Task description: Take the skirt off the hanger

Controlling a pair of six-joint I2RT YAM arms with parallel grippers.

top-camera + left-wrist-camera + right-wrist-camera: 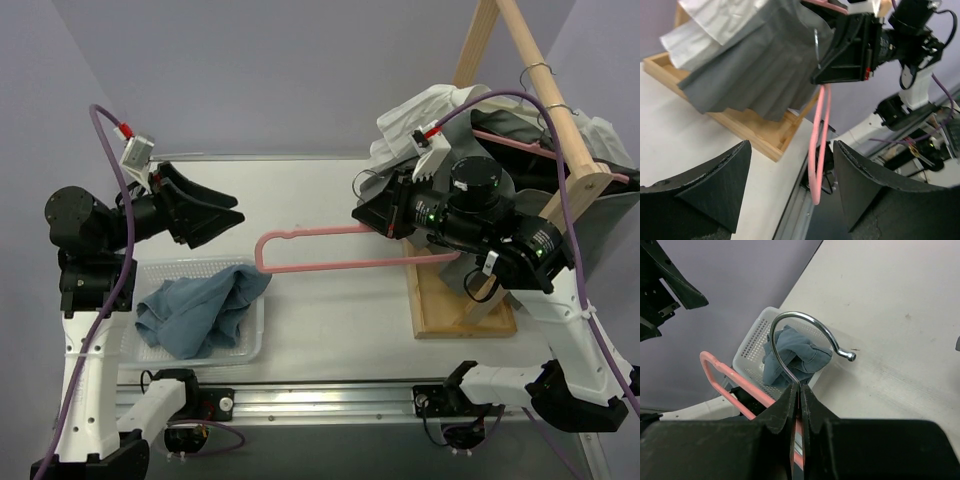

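The bare pink hanger (330, 265) has a metal hook that should stay free to hang on the rack. My left gripper should reach for the hanger and grab its end opposite my right gripper.
My right gripper (358, 216) is shut on the metal hook (801, 330) of a bare pink hanger (330, 265) and holds it level above the table. In the right wrist view the jaws (800, 388) pinch the hook's stem. A crumpled blue denim skirt (200, 308) lies in the white basket (255, 345), off the hanger; it also shows in the right wrist view (792, 357). My left gripper (238, 209) is open and empty, in the air left of the hanger's end. In the left wrist view (791, 150) the hanger (819, 145) shows between the fingers, farther off.
A wooden rack (560, 110) on a wooden tray base (440, 310) stands at the right, with a grey pleated garment (760, 70) and white cloth (425, 110) hanging on it. A metal rail (330, 400) runs along the near edge.
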